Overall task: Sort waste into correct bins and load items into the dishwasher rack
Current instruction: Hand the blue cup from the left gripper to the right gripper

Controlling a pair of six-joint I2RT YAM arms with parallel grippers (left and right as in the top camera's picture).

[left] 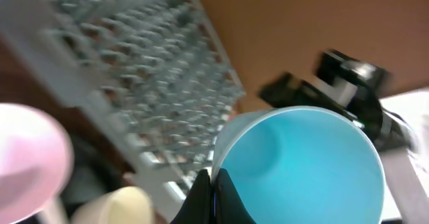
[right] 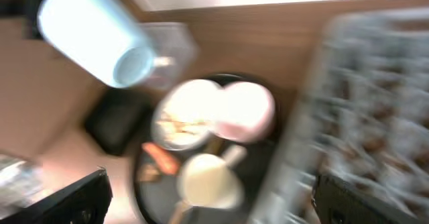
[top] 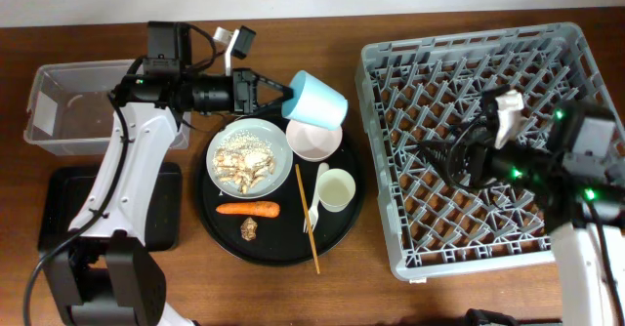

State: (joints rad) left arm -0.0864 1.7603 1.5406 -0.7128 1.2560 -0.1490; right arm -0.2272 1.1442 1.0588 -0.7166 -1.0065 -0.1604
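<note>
The light blue cup should go opening-first into the dishwasher rack (top: 391, 82), so my right gripper should next grab its closed base end (top: 334, 110), opposite the cup's held rim.
My left gripper (top: 286, 94) is shut on the rim of the light blue cup (top: 317, 100) and holds it lifted above the round tray; the cup takes up the lower right of the left wrist view (left: 301, 167), jaws (left: 213, 184) pinching its wall. My right gripper (top: 437, 157) is open and empty over the grey dishwasher rack (top: 391, 82). On the round black tray (top: 220, 224) are the plate (top: 283, 160) with beige scraps (top: 244, 160), the pink bowl (top: 314, 141), the small whitish cup (top: 336, 189), the carrot (top: 247, 208), the brown lump (top: 249, 229), the fork (top: 319, 184) and the chopstick (top: 307, 219).
The clear tub (top: 73, 106) stands at the far left, with the shallow black rectangular tray (top: 59, 209) in front of it. Nothing (top: 509, 106) lies in the rack near my right arm. The right wrist view is blurred and shows the tray contents and the cup (right: 94, 33).
</note>
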